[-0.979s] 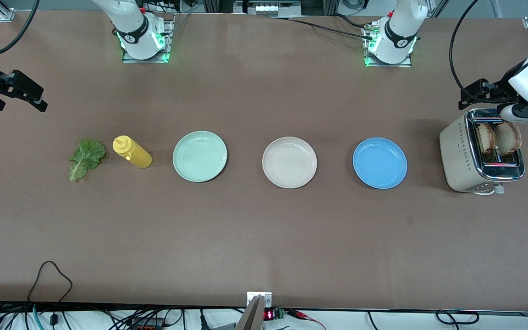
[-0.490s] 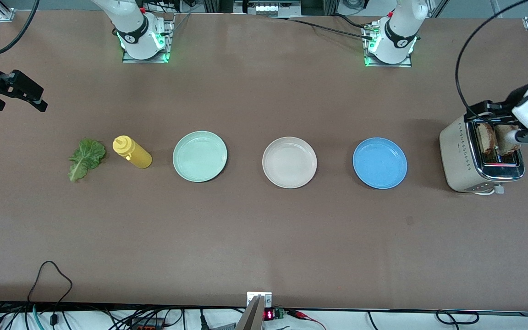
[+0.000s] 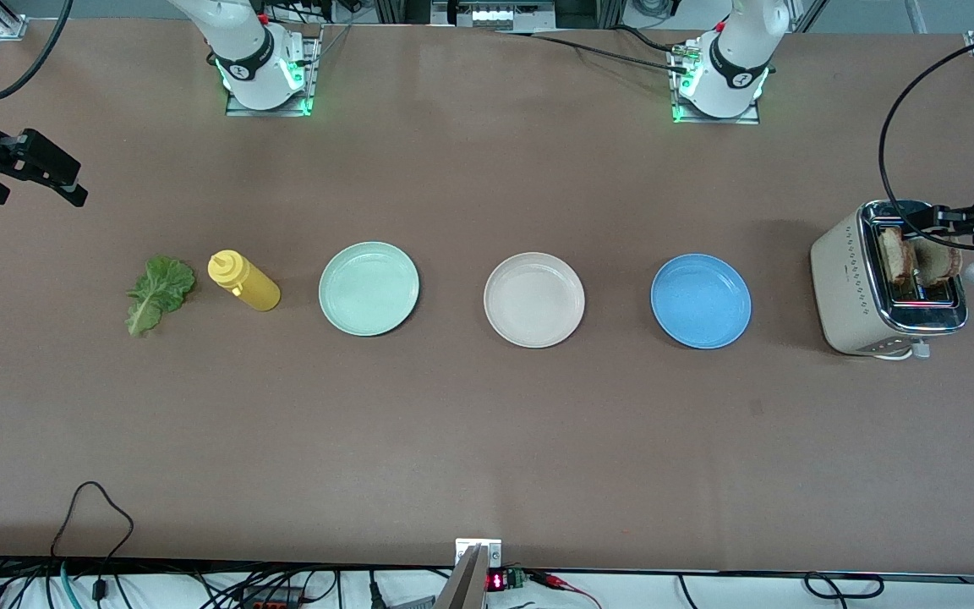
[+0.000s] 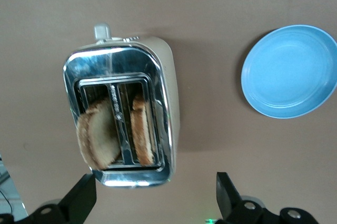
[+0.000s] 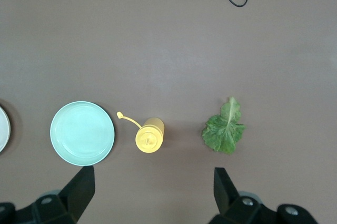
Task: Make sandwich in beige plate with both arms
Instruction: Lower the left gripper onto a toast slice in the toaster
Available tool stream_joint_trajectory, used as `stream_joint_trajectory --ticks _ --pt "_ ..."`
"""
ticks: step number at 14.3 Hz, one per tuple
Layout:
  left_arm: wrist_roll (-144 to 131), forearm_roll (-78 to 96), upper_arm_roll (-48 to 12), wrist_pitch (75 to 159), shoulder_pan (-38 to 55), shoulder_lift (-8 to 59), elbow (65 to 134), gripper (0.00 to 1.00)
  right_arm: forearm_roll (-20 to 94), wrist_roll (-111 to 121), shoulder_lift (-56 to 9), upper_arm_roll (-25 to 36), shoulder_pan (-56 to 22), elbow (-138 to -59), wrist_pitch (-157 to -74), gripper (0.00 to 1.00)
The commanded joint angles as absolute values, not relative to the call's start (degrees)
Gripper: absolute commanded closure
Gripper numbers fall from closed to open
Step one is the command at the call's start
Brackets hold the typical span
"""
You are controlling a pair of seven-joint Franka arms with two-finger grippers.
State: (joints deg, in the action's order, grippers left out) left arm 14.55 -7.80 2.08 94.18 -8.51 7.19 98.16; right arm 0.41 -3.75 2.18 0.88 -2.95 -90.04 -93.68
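Note:
I need to start the sandwich on the beige plate, so I should next pick up a bread slice by its exposed crust edge with my left gripper.
The beige plate lies bare in the middle of the row of plates. Two browned bread slices stand in the slots of a beige and chrome toaster at the left arm's end of the table. In the left wrist view the bread slices lean in the toaster. My left gripper hangs open over the toaster's top and holds nothing. A green lettuce leaf lies at the right arm's end. My right gripper waits open and high above it.
A yellow squeeze bottle lies beside the lettuce. A mint-green plate and a blue plate flank the beige plate. A black cable arcs over the toaster.
My left gripper has travelled from beside the toaster to over its top, drifting toward the table's end. The right arm, plates, lettuce and bread have not moved.

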Motion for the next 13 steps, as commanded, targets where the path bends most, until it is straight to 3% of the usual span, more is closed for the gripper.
stream_joint_trajectory --ticks 1,6,8,13 --pt "17.0 -8.2 1.6 97.4 -9.8 7.2 100.4 0.0 0.9 -4.5 3.3 0.9 -3.1 -90.9 -94.1 0.0" --pt "17.2 -8.2 1.6 107.4 -10.7 5.5 109.2 0.0 0.9 -4.5 3.3 0.9 -3.1 -91.0 -94.1 0.0" --pt "19.5 -8.2 1.6 111.2 -12.0 4.7 112.8 0.09 0.9 -4.5 3.3 0.9 -3.1 -91.0 -94.1 0.0" --pt "20.3 -8.2 1.3 120.7 -14.9 1.8 122.0 0.11 0.9 -4.5 3.3 0.9 -3.1 -91.0 -94.1 0.0"
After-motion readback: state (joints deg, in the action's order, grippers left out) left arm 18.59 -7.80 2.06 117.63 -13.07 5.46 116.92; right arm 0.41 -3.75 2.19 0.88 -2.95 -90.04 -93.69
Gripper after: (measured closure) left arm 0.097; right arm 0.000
